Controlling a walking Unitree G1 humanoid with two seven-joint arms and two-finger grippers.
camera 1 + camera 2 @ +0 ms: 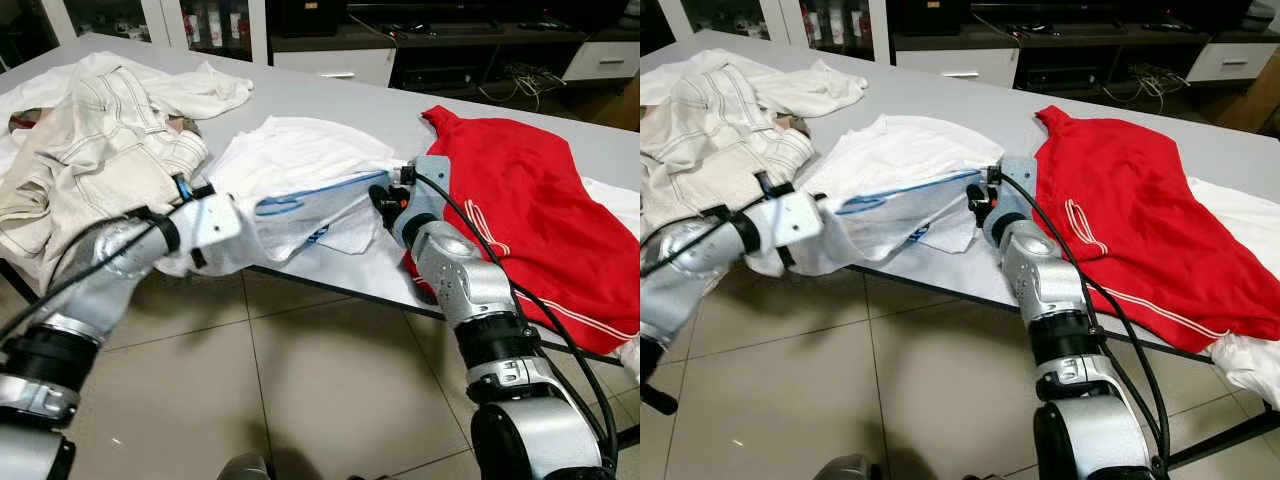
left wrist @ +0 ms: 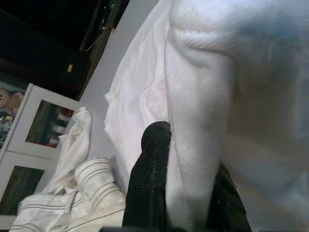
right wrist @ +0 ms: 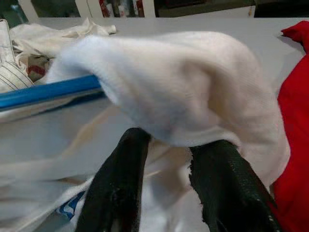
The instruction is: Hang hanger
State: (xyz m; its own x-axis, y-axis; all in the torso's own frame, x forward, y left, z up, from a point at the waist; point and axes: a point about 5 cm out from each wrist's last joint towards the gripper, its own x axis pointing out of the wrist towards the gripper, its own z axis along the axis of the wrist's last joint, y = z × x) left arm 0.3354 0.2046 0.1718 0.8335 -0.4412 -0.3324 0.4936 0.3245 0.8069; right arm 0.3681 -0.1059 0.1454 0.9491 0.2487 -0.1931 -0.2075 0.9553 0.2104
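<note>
My right gripper pinches the shirt by its loose edge (image 1: 384, 180) (image 3: 169, 130) next, where the cloth stands up in a fold while the rest hangs slack.
A white T-shirt (image 1: 290, 150) lies on the grey table (image 1: 330, 95), with a blue hanger (image 1: 300, 197) inside it; its bar (image 3: 48, 92) pokes out of the cloth. My left gripper (image 2: 190, 193) is pushed into the shirt from the table's front edge, shut on a fold of white cloth. My right gripper (image 1: 385, 195) faces it at the hanger's other end. Its fingers (image 3: 120, 183) stand apart just under the cloth-covered hanger end, open.
A red shirt (image 1: 520, 210) is spread on the table to the right, touching my right forearm. A cream jacket (image 1: 100, 150) and other white clothes are heaped at the left. A low cabinet (image 1: 450, 40) stands behind the table. Tiled floor (image 1: 300, 380) lies below.
</note>
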